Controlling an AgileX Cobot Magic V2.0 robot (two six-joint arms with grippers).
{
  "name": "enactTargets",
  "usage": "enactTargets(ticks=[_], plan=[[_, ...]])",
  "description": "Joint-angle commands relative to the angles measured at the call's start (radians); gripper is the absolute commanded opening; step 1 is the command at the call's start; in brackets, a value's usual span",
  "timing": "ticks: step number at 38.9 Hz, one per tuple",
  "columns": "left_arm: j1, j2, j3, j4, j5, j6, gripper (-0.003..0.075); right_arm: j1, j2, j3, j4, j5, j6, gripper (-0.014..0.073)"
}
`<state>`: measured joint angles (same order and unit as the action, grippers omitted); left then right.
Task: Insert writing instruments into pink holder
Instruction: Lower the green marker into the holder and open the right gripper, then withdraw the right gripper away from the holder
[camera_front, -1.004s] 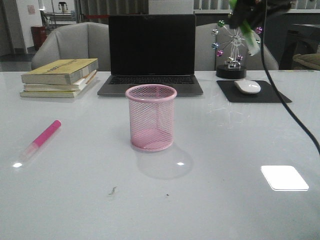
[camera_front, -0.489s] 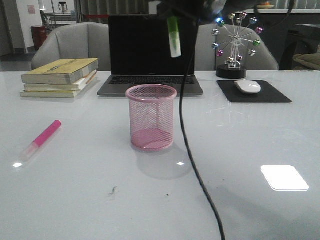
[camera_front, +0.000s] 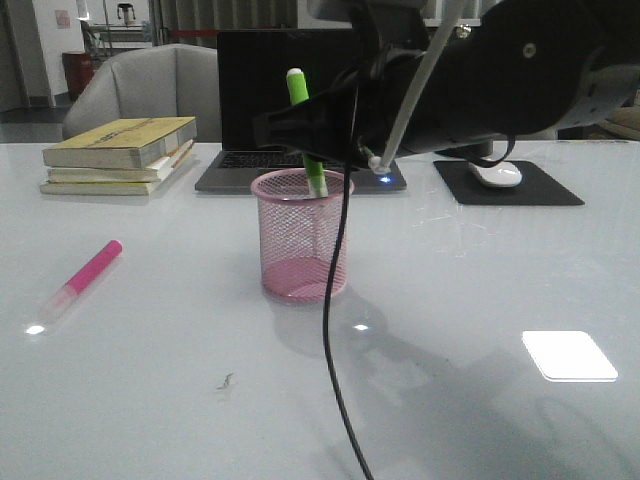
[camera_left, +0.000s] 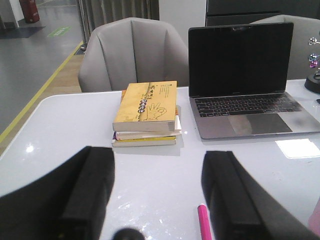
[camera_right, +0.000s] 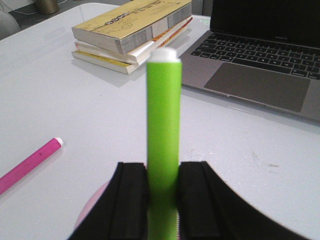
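The marker's lower end is inside the pink rim, so it is time for my right gripper to open now; the green marker would remain in the cup.
The pink holder, a wire-mesh cup, stands mid-table in front of the laptop. The green marker leans nearly upright with its lower end inside the cup's rim and its whitish tip uppermost. My right gripper is shut on the green marker just above the pink rim; from the front the right gripper reaches in from the right. The pink marker lies flat at the left. My left gripper is open and empty above the table, the pink marker by its finger.
An open laptop sits behind the cup and a stack of books at the back left. A white mouse rests on a dark pad at the back right. A black cable hangs from the right arm, crossing the cup.
My right arm swung in from the upper right to over the cup and came down; the green marker it carries now has its lower end inside the holder. The pink marker stayed put.
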<state>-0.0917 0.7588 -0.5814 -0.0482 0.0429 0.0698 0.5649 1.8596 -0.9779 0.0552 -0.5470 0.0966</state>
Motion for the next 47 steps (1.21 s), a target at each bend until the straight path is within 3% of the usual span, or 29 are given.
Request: enactTargets(ticks=[1,9,12,18,20,34,47], plan=[[-0.006,-0.003,-0.036,-0.001,-0.091,-0.007,0.0438,-0.001,-0.029,-0.025,0.0,-0.132,-0.001,0.0057],[-0.006,-0.003,-0.036,-0.001,-0.091,-0.007,0.0438,-0.001,-0.03,-0.025,0.0,-0.163,-0.001,0.0078],[-0.006,-0.003,-0.036,-0.001,-0.091,-0.007,0.0438,-0.001,-0.03,-0.025,0.0,-0.155,-0.001,0.0163],[-0.006,-0.003,-0.036,-0.001,-0.091,-0.007,0.0438,-0.001,-0.03,-0.025,0.0,-0.116,-0.001,0.0421],[-0.006,-0.003,-0.036,-0.001,-0.091,-0.007,0.0438,-0.001,-0.031,-0.025,0.0,-0.114,-0.001,0.0452],[-0.006,-0.003,-0.036,-0.001,-0.083,-0.007,0.0438,-0.04,-0.22,-0.025,0.0,0.043,-0.002,0.0457],[-0.006,-0.003,-0.036,-0.001,-0.113,-0.007,0.0438,-0.249,-0.508,0.004,-0.015,0.392,-0.141,0.0456]])
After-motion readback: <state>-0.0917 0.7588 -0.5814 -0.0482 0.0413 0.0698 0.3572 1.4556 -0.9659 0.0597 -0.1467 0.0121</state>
